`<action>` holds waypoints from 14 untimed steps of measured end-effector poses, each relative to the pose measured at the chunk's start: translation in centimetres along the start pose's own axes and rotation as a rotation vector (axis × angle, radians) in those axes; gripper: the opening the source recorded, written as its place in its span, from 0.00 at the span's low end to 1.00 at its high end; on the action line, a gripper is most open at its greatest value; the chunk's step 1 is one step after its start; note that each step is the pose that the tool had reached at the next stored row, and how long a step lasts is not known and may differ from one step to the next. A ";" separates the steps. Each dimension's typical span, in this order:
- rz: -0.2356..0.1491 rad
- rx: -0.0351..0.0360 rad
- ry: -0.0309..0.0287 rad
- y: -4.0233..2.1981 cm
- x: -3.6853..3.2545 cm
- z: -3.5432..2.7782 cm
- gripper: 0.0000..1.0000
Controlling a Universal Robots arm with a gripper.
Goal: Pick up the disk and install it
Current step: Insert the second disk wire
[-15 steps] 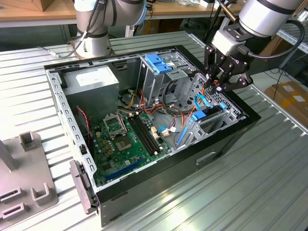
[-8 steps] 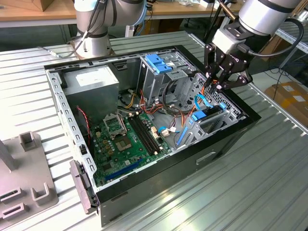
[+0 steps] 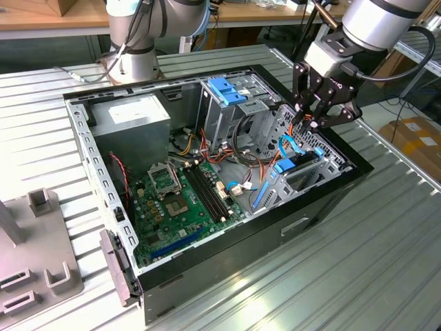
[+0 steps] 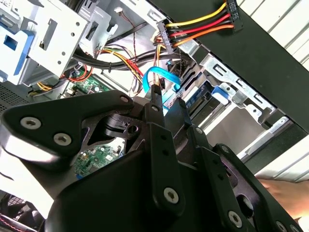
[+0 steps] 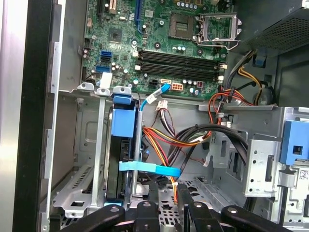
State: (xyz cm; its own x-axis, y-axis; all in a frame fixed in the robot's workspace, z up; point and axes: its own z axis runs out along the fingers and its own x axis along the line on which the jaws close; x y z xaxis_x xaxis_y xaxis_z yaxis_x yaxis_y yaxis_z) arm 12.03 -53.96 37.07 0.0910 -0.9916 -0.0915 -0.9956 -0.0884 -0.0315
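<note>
My gripper is to connect the disk in the bay (image 3: 300, 165) to power next, so it will grab the bundle of power wires by its loose end (image 3: 306, 118).
The disk (image 5: 119, 159) stands on edge in the drive bay at the side of the open computer case (image 3: 324, 200), its bright blue carrier (image 5: 123, 123) on its outer end. In the exterior view the blue carrier (image 3: 284, 166) shows low in the bay on that view's right. My gripper (image 3: 311, 123) hovers just above this bay, beside the disk and apart from it. Its fingers (image 5: 152, 189) stand a little apart, open, with nothing gripped. Orange and yellow wires and a flat blue cable (image 4: 159, 77) run past my gripper (image 4: 168, 99) in both wrist views (image 5: 166, 186).
Inside the case lie the green motherboard (image 3: 179, 200), the large grey power-supply box (image 3: 131, 117) and a grey cage with a blue cap (image 3: 227, 89). Loose cable bundles (image 5: 193, 137) crowd the bay. A second arm's base (image 3: 134, 48) stands behind the case, and a grey fixture (image 3: 34, 248) sits at the exterior view's left.
</note>
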 end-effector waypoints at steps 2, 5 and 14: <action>-0.001 -0.0001 0.0000 -0.01 0.00 0.00 0.30; -0.001 -0.0001 0.0000 -0.01 0.00 0.00 0.30; -0.002 -0.0003 -0.0001 -0.15 -0.13 0.01 0.30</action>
State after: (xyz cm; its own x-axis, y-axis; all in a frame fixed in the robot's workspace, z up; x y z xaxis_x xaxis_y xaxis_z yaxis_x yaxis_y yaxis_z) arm 12.17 -53.82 37.07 0.0935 -0.9914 -0.0915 -0.9954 -0.0909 -0.0315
